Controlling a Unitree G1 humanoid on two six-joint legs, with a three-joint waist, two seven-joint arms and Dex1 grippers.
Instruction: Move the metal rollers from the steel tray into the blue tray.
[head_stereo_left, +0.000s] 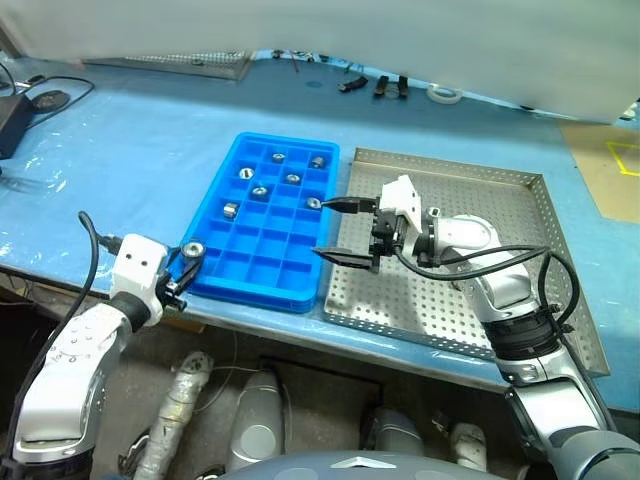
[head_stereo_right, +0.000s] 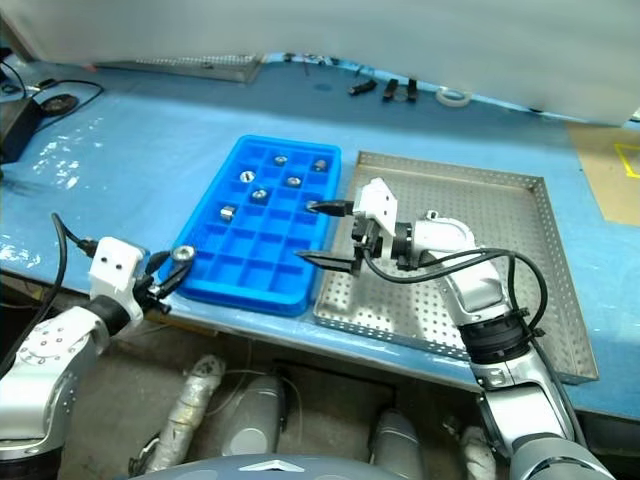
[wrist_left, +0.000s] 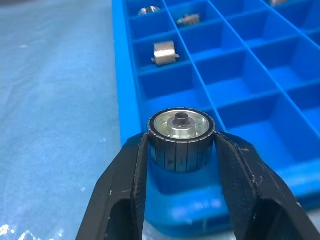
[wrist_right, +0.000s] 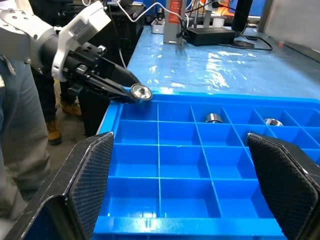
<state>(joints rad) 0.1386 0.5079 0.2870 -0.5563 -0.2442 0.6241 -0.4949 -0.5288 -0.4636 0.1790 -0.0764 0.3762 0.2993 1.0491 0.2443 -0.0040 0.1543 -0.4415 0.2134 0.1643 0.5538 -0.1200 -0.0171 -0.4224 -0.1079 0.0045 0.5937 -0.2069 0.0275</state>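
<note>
The metal roller (head_stereo_left: 192, 258) (wrist_left: 181, 169) is still above the blue tray's corner section, so my left gripper needs to put the roller into that section next.
The blue tray (head_stereo_left: 236, 158) lies on the blue table with the steel tray (head_stereo_left: 520, 235) touching its right side. Several metal rollers (head_stereo_left: 292, 179) sit in separate compartments in the blue tray's far half. My left gripper (head_stereo_left: 190, 256) is at the blue tray's near left corner, shut on one metal roller (wrist_left: 181, 140) that hangs just above the corner compartment, central stub facing up. My right gripper (head_stereo_left: 322, 228) points left, open and empty, over the seam between the two trays. From the right wrist its fingers (wrist_right: 92, 182) frame empty blue compartments.
A flat mesh panel (head_stereo_left: 190, 62), black tools (head_stereo_left: 375, 86) and a tape ring (head_stereo_left: 444, 94) lie along the table's back edge. A black adapter with its cable (head_stereo_left: 12, 122) sits far left. The table's front edge runs just below both trays. A person's legs (wrist_right: 15, 125) stand beside the table.
</note>
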